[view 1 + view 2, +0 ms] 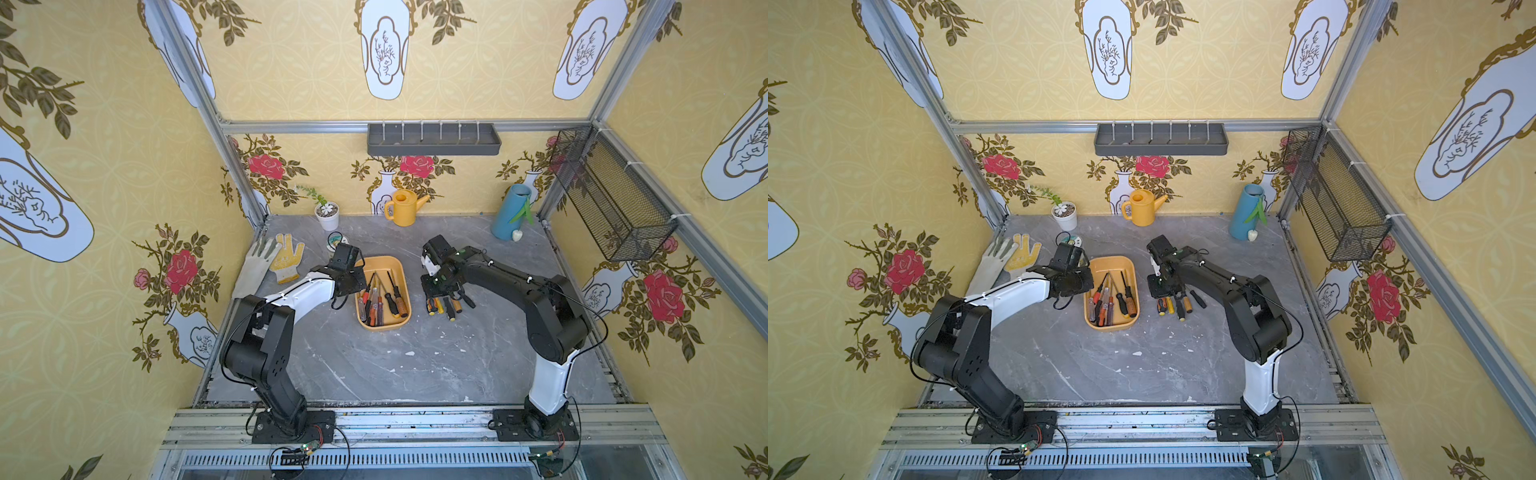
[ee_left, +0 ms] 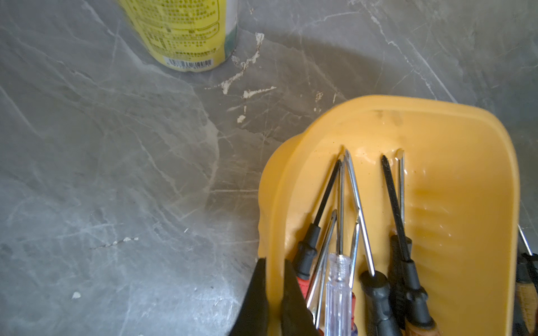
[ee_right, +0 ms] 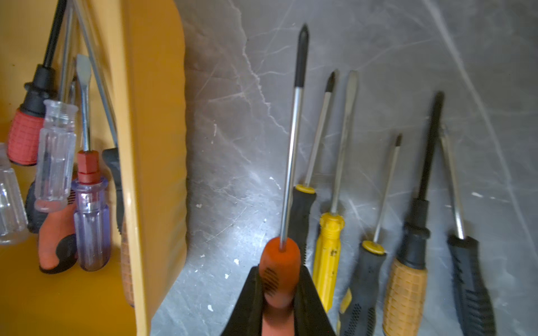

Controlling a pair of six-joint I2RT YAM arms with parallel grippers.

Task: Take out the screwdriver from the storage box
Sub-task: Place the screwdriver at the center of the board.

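The orange-handled screwdriver would come down against the row, short of the bare table beside the box, if the right gripper opened now. The right gripper should keep holding the screwdriver and lower it about 5 cm first, then let go.
The yellow-orange storage box (image 1: 382,261) (image 1: 1112,262) sits mid-table with several screwdrivers (image 1: 382,299) in it. My left gripper (image 2: 275,260) is shut on the box's (image 2: 436,125) left side wall, one finger inside and one outside. My right gripper (image 3: 280,269) is shut on the handle of an orange-handled screwdriver (image 3: 281,253). That screwdriver hangs just over the table to the right of the box (image 3: 151,145), beside several screwdrivers (image 3: 329,247) lying in a row. In a top view the right gripper (image 1: 439,294) stands over that row (image 1: 445,308).
A yellow can (image 2: 180,35) (image 1: 336,243) stands behind the left wrist. Gloves (image 1: 274,257) lie at the far left. A white plant pot (image 1: 327,214), yellow watering can (image 1: 405,208) and blue vase (image 1: 511,212) line the back. A grey tray (image 1: 432,139) and black mesh basket (image 1: 611,195) hang on the walls.
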